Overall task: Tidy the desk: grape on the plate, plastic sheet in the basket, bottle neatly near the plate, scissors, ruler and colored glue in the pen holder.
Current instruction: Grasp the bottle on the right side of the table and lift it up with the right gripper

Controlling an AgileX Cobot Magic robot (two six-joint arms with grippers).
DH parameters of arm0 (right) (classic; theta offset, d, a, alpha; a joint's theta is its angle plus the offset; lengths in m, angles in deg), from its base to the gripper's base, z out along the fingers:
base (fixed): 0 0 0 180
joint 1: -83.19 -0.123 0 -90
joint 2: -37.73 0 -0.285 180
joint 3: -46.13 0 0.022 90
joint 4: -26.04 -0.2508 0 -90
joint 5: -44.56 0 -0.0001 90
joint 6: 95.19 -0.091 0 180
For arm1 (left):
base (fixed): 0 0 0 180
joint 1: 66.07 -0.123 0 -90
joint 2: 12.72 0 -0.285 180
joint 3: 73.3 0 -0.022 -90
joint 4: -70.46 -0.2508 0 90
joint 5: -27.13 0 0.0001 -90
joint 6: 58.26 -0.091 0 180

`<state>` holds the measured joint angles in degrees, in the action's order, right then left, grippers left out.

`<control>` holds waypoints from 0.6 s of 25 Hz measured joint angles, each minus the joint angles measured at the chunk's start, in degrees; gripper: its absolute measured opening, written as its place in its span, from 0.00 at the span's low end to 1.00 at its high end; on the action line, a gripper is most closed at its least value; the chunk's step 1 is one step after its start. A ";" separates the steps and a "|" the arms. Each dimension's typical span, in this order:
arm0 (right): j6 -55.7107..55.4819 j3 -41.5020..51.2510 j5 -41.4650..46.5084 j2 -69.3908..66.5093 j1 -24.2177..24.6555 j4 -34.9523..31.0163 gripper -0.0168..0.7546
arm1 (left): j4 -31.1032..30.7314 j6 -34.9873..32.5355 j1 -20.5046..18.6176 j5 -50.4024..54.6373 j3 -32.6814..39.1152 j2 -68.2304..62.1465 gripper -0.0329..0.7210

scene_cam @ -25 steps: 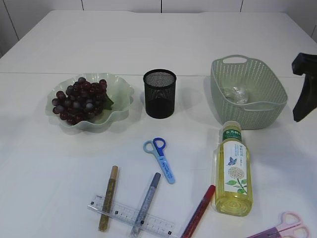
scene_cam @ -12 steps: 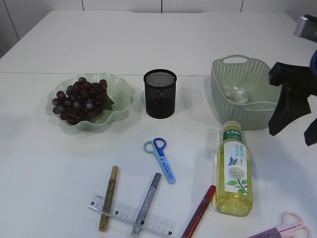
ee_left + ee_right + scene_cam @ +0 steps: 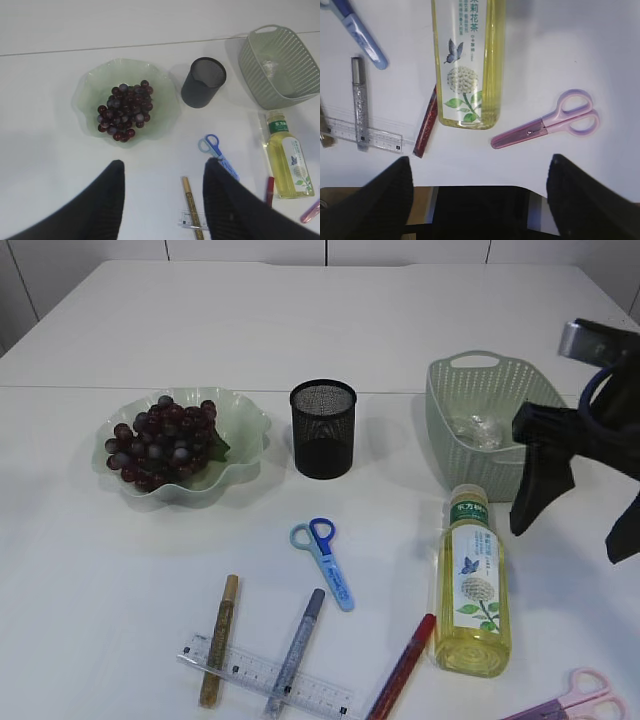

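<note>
I will grab the bottle around its labelled middle [image 3: 476,587] with my right gripper next, because it lies long on its side and its body is filled with yellow liquid [image 3: 472,652].
Purple grapes [image 3: 160,440] lie on the green plate [image 3: 245,430]. The crumpled plastic sheet [image 3: 476,430] sits in the basket [image 3: 500,455]. The bottle [image 3: 470,585] lies on its side. Blue scissors [image 3: 322,558], pink scissors [image 3: 550,122], the clear ruler [image 3: 265,675] and gold [image 3: 218,640], silver [image 3: 296,648] and red [image 3: 402,665] glue pens lie in front of the black mesh pen holder [image 3: 322,428]. My right gripper [image 3: 568,543] hangs open and empty just right of the bottle. My left gripper [image 3: 164,167] is open and empty, high above the table.
The table's front edge [image 3: 470,185] runs just below the bottle's base and the pink scissors. The gold and silver pens lie across the ruler. White table surface stretches between the plate and the pens.
My right gripper has come in from the right edge toward the bottle and its jaws have spread wider. Nothing on the table has moved.
</note>
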<state>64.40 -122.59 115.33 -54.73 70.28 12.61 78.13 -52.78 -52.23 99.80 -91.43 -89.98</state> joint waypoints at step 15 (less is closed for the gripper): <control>-3.87 0.00 -9.72 -7.04 -4.78 4.17 0.71 | -1.28 0.00 0.00 0.00 0.00 0.00 0.54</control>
<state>60.53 -122.59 105.61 -61.77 65.50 16.78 76.86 -52.78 -52.23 99.80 -91.43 -89.98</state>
